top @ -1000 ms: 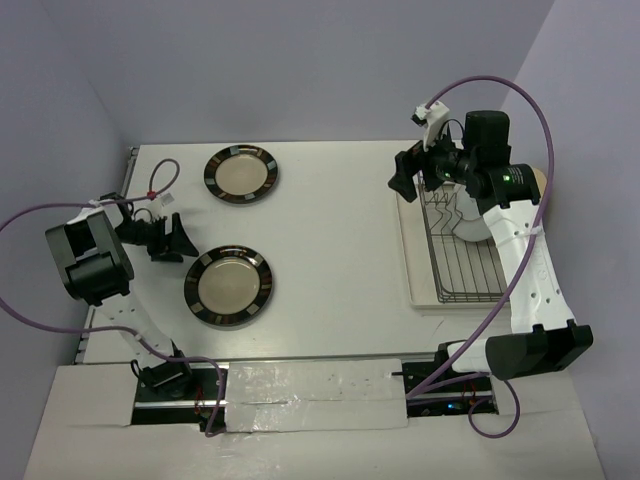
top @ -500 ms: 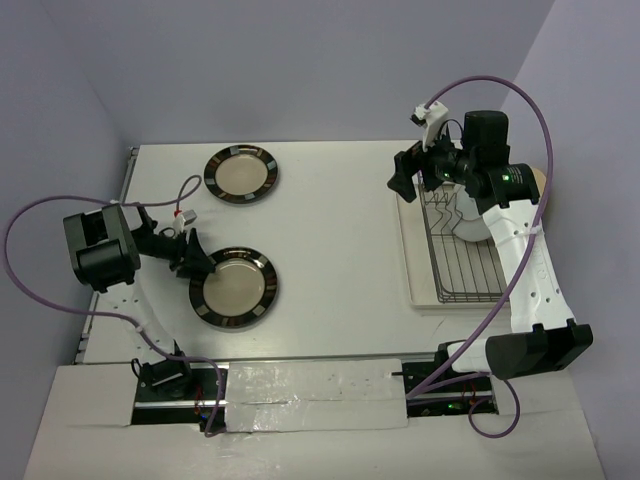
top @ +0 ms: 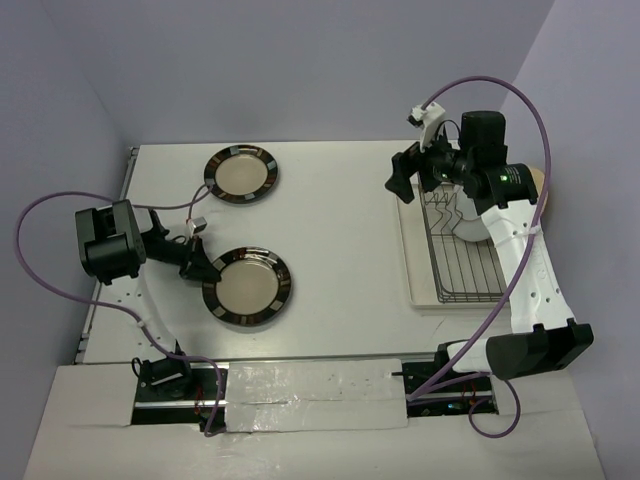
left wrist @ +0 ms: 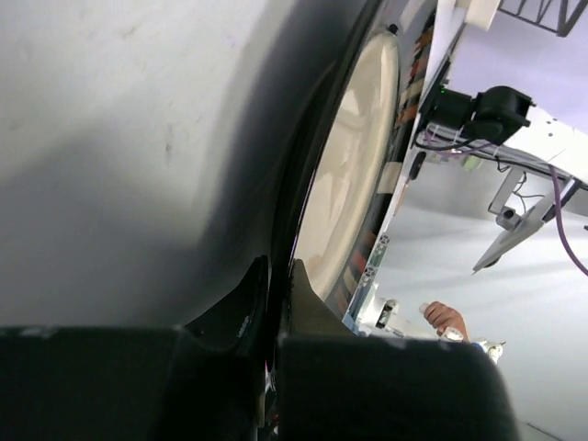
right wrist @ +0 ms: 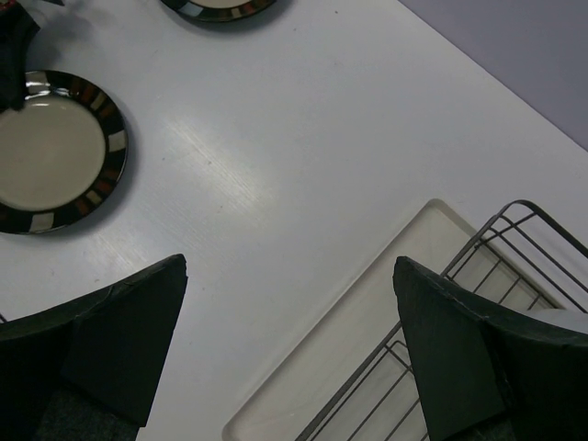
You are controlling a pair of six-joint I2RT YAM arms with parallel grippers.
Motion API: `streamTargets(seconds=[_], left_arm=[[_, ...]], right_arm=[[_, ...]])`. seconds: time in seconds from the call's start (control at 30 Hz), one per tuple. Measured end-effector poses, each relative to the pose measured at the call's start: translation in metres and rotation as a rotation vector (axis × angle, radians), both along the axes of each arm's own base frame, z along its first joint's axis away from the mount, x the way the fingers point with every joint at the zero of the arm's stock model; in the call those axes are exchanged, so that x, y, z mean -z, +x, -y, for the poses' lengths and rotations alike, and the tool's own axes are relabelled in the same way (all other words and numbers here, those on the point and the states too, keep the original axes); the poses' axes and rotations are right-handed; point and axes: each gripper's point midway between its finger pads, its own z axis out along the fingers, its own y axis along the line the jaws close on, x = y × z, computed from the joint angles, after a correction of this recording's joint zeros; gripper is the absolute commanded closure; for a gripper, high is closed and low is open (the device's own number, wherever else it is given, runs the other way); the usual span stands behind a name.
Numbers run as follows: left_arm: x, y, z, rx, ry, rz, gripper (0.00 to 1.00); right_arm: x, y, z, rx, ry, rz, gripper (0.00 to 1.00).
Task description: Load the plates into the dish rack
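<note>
My right gripper grabs the near striped-rim plate by its free rim [top: 284, 285] [right wrist: 114, 145] next, so the remaining edge stays free to stand between the rack's wires.
Two cream plates with black-brown striped rims lie on the white table. The near plate [top: 250, 289] has its left rim between the fingers of my left gripper [top: 201, 264], which is shut on it. In the left wrist view the near plate [left wrist: 354, 165] runs edge-on away from the left gripper [left wrist: 278, 285]. The far plate [top: 241, 175] lies alone at the back. The dish rack [top: 462, 262] stands at the right on its cream tray [top: 420, 270]. My right gripper [top: 408, 176] hangs open over the tray's far left corner, holding nothing; the right gripper [right wrist: 289, 276] shows the tray [right wrist: 367, 322] and the rack's wires [right wrist: 514, 243] below it.
A pale plate [top: 470, 228] stands in the rack's far end, partly hidden by the right arm. Purple cables loop from both arms. Blue-grey walls close the table at the back and on both sides. The near plate [right wrist: 50, 152] also shows at the right wrist view's left edge.
My left gripper swung right to the near plate and shut on its left rim. The plate slid a little to the right. The right arm barely moved.
</note>
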Motion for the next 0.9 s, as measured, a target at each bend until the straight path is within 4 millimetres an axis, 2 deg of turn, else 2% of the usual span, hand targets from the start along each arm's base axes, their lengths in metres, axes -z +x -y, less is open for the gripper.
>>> streamTargets(seconds=[0.13,0.3,0.43,0.6,0.73,0.9], left_arm=[[-0.007,0.008,0.005,-0.014,-0.034,0.024,1.0],[-0.022,0.035,0.008,-0.015,-0.041,0.13,1.0],[-0.052,0.052,0.02,0.001,-0.064,0.238,1.0],[-0.099,0.046,0.054,0.017,-0.164,0.265,1.0],[-0.126,0.038,0.076,0.019,-0.184,0.243,1.0],[-0.153,0.032,0.092,0.005,-0.182,0.223,1.0]], right_arm=[[0.002,-0.003,-0.009,-0.032,-0.008,0.009,0.0],[0.019,-0.02,-0.023,-0.124,-0.057,0.039,0.0],[0.03,-0.043,-0.039,-0.243,-0.115,0.118,0.0],[0.038,-0.078,-0.073,-0.443,-0.22,0.301,0.0],[0.052,-0.109,-0.103,-0.609,-0.309,0.471,0.0],[0.082,-0.149,-0.135,-0.814,-0.405,0.665,0.0]])
